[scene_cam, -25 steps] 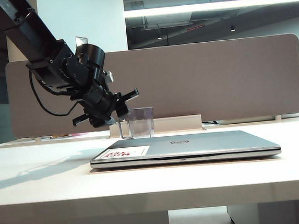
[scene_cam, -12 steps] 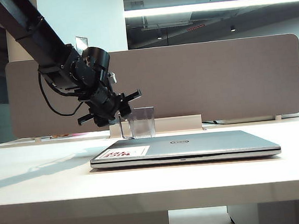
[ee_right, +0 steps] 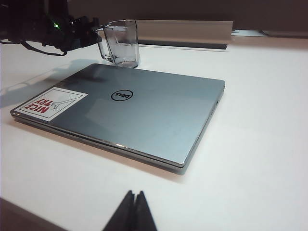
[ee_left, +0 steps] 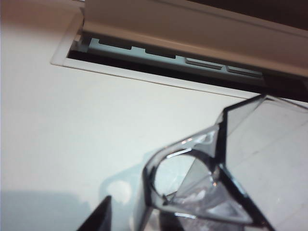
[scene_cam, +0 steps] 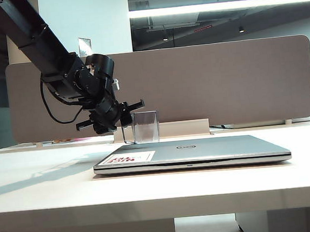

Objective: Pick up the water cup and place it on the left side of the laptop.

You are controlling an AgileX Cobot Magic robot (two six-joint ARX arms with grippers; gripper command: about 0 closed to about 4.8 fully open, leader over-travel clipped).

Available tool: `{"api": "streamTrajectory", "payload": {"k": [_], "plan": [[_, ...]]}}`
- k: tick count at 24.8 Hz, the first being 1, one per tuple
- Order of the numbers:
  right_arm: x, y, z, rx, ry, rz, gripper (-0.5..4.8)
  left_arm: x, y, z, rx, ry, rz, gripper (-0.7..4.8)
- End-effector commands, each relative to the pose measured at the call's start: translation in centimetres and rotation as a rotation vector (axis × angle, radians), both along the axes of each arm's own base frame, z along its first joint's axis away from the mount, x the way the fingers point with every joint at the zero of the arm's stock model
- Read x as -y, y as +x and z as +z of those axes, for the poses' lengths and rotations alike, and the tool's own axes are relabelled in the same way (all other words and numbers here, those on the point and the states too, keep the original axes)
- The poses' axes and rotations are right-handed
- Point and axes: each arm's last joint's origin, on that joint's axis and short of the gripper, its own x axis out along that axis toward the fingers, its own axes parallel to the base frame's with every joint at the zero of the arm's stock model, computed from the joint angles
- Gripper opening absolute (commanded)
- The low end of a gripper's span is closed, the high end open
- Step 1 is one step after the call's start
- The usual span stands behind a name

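Next, my left gripper grabs the cup by its side handle (scene_cam: 127, 136) (ee_left: 153, 180), since the handle is slim while the cup's body spreads wide.
The water cup (scene_cam: 145, 127) stands upright on the table just behind the closed silver laptop (scene_cam: 201, 150), near the laptop's back left corner. My left gripper (scene_cam: 123, 114) hangs open right beside the cup's handle side. In the left wrist view the water cup (ee_left: 240, 159) fills the frame close up, and one dark fingertip (ee_left: 102, 215) shows beside it, apart from its wall. In the right wrist view my right gripper (ee_right: 134, 196) is shut and empty over the near table, in front of the laptop (ee_right: 144, 110), with the water cup (ee_right: 122, 43) beyond.
A grey divider panel (scene_cam: 222, 83) runs along the back of the white table (scene_cam: 41, 185). A long cable slot with a raised lid (ee_left: 163, 53) lies just behind the cup. The laptop lid carries a white sticker with red letters (ee_right: 48, 105).
The left gripper has dipped a little and its fingers have levelled beside the cup. The cup has shifted slightly left, but the laptop and right gripper have not moved.
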Motion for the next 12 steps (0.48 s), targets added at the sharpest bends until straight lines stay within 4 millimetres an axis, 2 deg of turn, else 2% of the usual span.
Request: {"api": "streamTrajectory", "payload": {"k": [1, 3, 6, 12], "plan": [[-0.01, 0.03, -0.05, 0.009, 0.001, 0.003, -0.07, -0.35, 0.43, 0.65, 0.065, -0.016, 0.011, 1.21], [-0.01, 0.03, -0.05, 0.010, 0.001, 0.003, -0.08, -0.47, 0.54, 0.61, 0.076, -0.020, 0.013, 1.15], [-0.01, 0.03, -0.05, 0.009, 0.001, 0.003, -0.08, -0.82, 0.69, 0.37, 0.071, -0.018, 0.018, 0.60], [-0.01, 0.03, -0.06, 0.009, 0.001, 0.003, -0.08, -0.99, 0.81, 0.08, 0.066, -0.018, 0.015, 0.51]]}}
